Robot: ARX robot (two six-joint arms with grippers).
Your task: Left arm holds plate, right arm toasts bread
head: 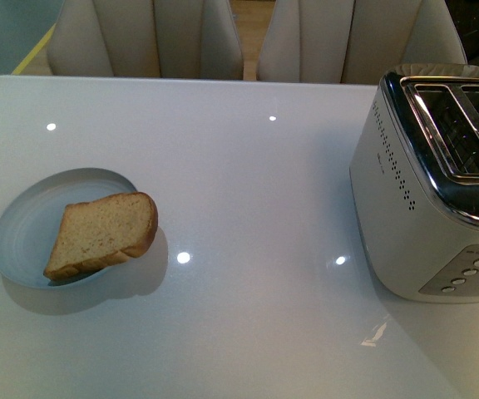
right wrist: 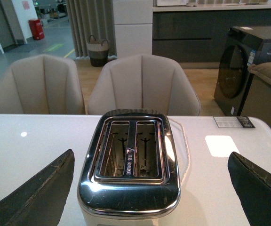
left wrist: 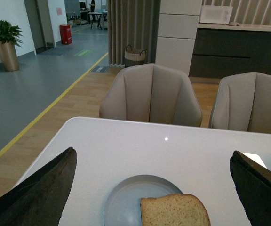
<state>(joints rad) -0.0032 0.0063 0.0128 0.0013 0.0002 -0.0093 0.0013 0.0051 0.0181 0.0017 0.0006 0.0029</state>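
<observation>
The bread slice [head: 105, 231] overhangs one side of the plate. My left gripper picks up the plate by its bare rim opposite the bread next.
A pale blue-grey plate [head: 23, 224] lies at the table's left, with a slice of bread [head: 102, 234] on its right half, overhanging the rim. The left wrist view shows the same plate [left wrist: 126, 200] and bread [left wrist: 175, 212] below my left gripper [left wrist: 152, 188], which is open with its black fingers [left wrist: 36, 193] wide to either side. At the right stands a silver two-slot toaster [head: 431, 191], slots empty. My right gripper [right wrist: 149, 188] hangs open above that toaster [right wrist: 131, 165]. Neither arm shows in the front view.
Two beige chairs [head: 148, 37] stand behind the white table's [head: 256, 183] far edge. The toaster's buttons [head: 466, 276] face the near side. Bare tabletop lies between plate and toaster.
</observation>
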